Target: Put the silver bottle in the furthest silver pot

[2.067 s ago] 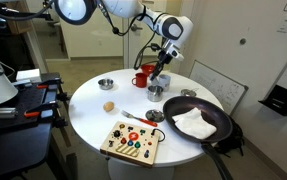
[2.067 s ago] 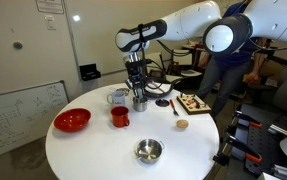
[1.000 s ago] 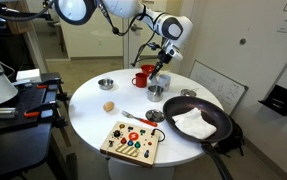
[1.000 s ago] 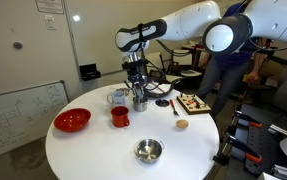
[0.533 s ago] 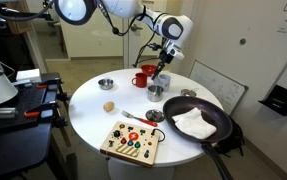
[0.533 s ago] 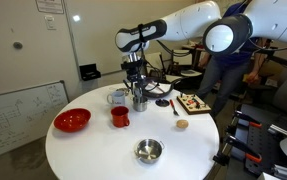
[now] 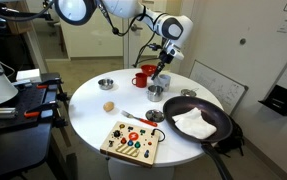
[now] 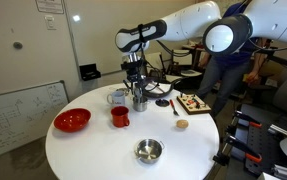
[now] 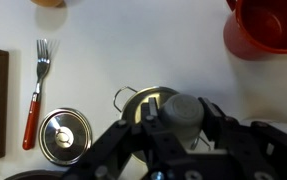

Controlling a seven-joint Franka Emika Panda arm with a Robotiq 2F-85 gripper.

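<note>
I should release the small round object over the small steel pot's opening; it would land inside.
My gripper (image 9: 179,118) is shut on the small round object, whose grey top shows between the fingers in the wrist view. The small round object hangs right over the small steel pot (image 9: 139,103), partly covering its opening. In both exterior views the gripper (image 7: 159,79) (image 8: 138,89) stands upright just above the pot (image 7: 156,92) (image 8: 140,103), next to the red mug (image 7: 141,78) (image 8: 119,116). Whether the small round object touches the pot cannot be told.
A shallow silver bowl (image 7: 105,84) (image 8: 148,151), a tan egg-shaped thing (image 7: 109,105) (image 8: 182,124), a red-handled fork (image 9: 33,92), a flat silver piece (image 9: 65,135), a wooden button board (image 7: 131,141), a black pan with a white cloth (image 7: 198,122) and a red bowl (image 8: 72,121) share the round white table (image 8: 93,150).
</note>
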